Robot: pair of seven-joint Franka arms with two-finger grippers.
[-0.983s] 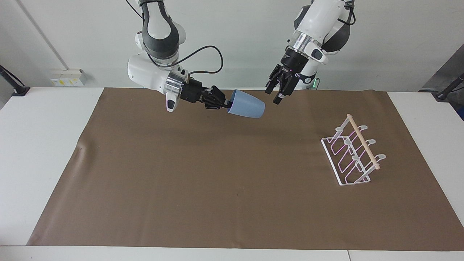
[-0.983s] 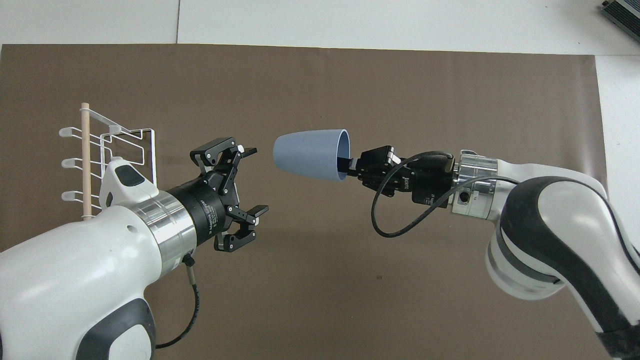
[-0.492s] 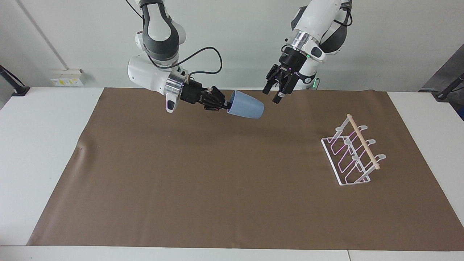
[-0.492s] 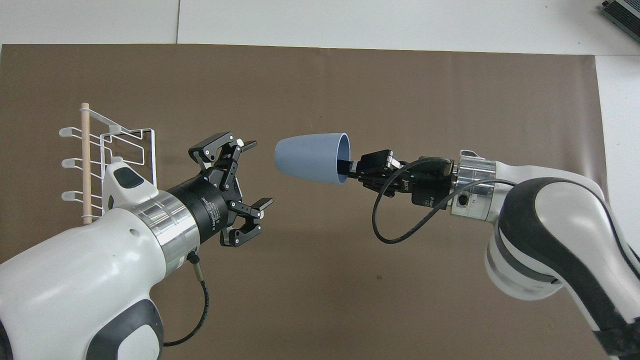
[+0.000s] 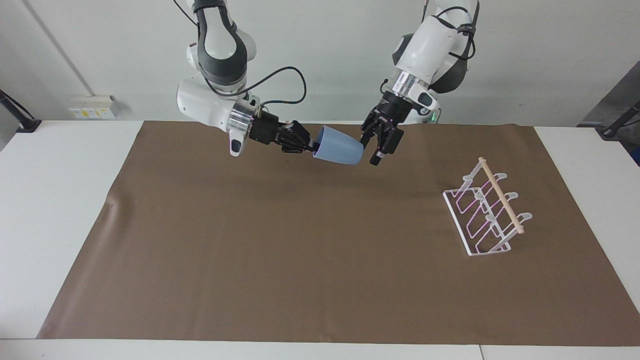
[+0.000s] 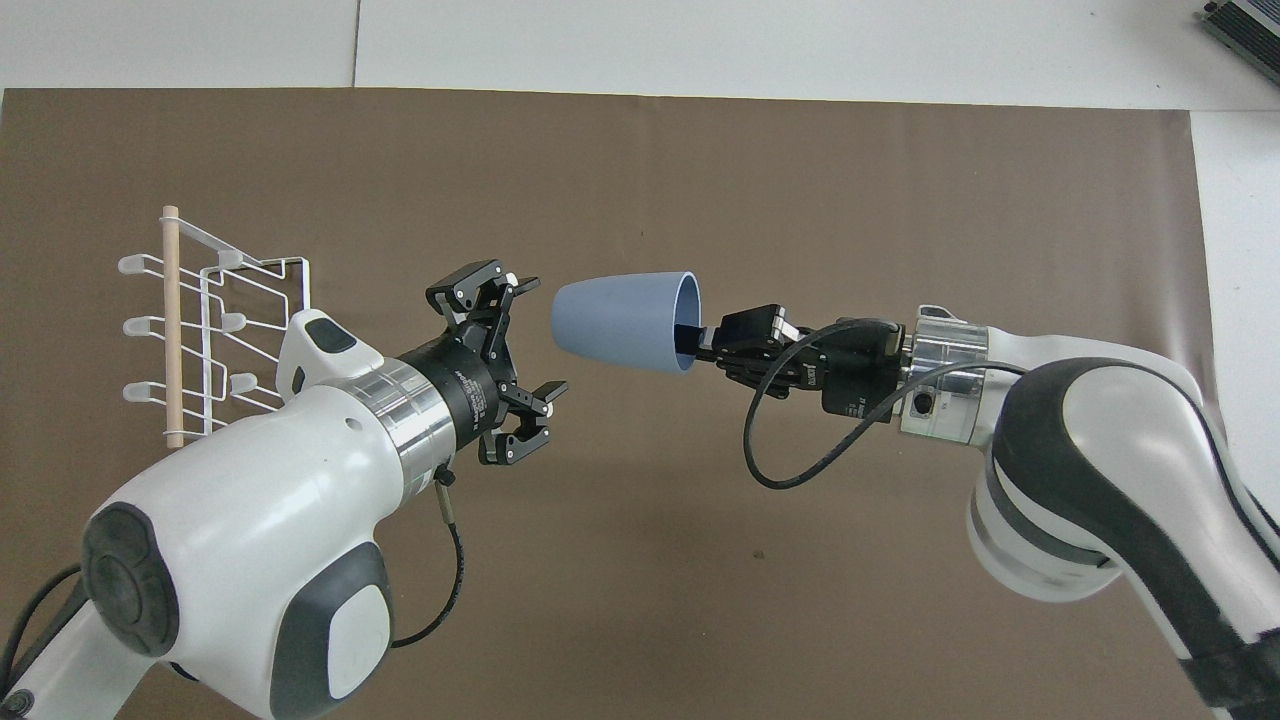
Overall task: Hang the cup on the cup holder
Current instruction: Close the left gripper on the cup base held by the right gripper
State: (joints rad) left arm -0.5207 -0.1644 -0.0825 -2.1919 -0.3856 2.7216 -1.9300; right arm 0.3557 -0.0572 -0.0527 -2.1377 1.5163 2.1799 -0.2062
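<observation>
Next, my left gripper grabs the light-blue cup by its free base (image 6: 572, 318). My right gripper already holds the cup's rim with a finger inside the cup's opening.
The light-blue cup (image 5: 339, 145) (image 6: 620, 320) hangs on its side in the air above the middle of the mat. My right gripper (image 5: 312, 146) (image 6: 695, 340) is shut on its rim, one finger inside the mouth. The cup's base points at my left gripper (image 5: 371, 149) (image 6: 540, 338), which is open. Its fingertips stand just off the base, one on each side, and a small gap shows in the overhead view. The white wire cup holder (image 5: 487, 210) (image 6: 215, 330) with its wooden dowel stands on the mat toward the left arm's end. Nothing hangs on its prongs.
A brown mat (image 5: 300, 250) (image 6: 700, 150) covers most of the white table (image 5: 50, 200). The left arm's forearm hangs partly over the cup holder in the overhead view.
My left gripper has come down and moved toward the cup's base, staying open. The right gripper and the cup have barely moved.
</observation>
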